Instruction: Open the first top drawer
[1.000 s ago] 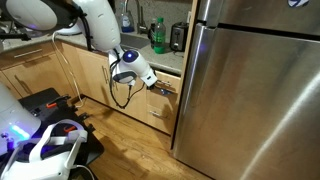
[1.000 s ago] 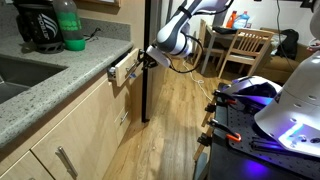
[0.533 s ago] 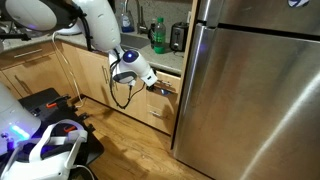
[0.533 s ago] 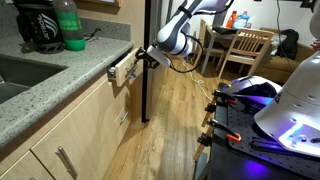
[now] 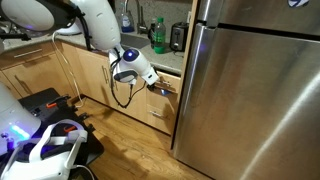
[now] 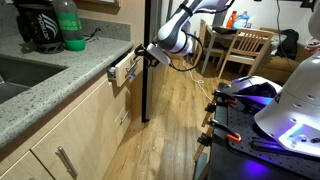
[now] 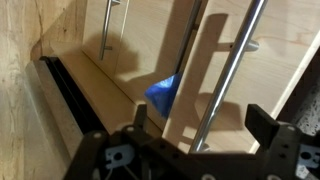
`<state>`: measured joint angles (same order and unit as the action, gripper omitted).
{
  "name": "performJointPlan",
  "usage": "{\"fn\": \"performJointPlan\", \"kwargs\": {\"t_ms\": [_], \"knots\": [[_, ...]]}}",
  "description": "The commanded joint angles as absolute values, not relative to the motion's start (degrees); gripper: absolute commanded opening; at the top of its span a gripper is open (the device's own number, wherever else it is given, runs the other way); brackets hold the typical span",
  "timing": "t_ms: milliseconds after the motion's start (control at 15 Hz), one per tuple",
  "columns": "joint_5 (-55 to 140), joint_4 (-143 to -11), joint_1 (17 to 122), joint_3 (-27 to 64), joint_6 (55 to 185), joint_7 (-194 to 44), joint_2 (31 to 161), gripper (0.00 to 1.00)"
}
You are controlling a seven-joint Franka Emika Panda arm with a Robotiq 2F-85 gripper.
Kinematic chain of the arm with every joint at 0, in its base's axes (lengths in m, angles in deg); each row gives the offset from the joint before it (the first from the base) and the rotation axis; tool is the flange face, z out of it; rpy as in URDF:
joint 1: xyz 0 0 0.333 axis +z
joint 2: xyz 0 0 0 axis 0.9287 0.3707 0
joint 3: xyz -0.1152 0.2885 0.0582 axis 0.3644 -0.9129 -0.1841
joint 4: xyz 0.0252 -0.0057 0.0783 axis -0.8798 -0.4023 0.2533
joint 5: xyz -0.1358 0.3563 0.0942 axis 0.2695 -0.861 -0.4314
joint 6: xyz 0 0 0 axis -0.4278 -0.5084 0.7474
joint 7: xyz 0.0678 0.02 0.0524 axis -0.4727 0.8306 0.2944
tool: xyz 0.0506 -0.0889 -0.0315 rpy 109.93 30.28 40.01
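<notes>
My gripper should move toward the bar handle before closing on it, since its open fingers stop short of the handle.
The first top drawer (image 6: 122,69) is a shallow light-wood drawer under the counter edge, standing pulled out a little; in an exterior view its front (image 5: 166,88) sits beside the fridge. My gripper (image 6: 145,54) (image 5: 158,86) is at the drawer front. In the wrist view the drawer's metal bar handle (image 7: 228,68) runs diagonally between the fingers of my gripper (image 7: 200,125), whose jaws stand wide apart on either side of it without pinching it. A blue object (image 7: 163,92) shows outside the drawer, below its wood front (image 7: 200,60).
A stainless fridge (image 5: 250,90) stands right beside the drawer. On the counter are a green bottle (image 6: 68,25) and a black appliance (image 6: 35,25), with a sink (image 6: 12,78) nearby. Cabinet doors with vertical handles (image 6: 65,160) lie below. Chairs (image 6: 245,50) stand beyond.
The jaws have spread from nearly closed on the handle to wide apart. The arm and the drawer have barely moved.
</notes>
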<state>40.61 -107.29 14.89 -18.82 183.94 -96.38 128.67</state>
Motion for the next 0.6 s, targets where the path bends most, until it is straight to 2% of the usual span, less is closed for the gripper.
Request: {"fn": "performJointPlan", "kwargs": {"t_ms": [0,533], "knots": [[40.4,-106.6,14.3,-19.7,183.9,-94.6,129.8,1.0],[39.2,-105.4,17.5,-18.3,183.1,-95.0,130.0,1.0]]}}
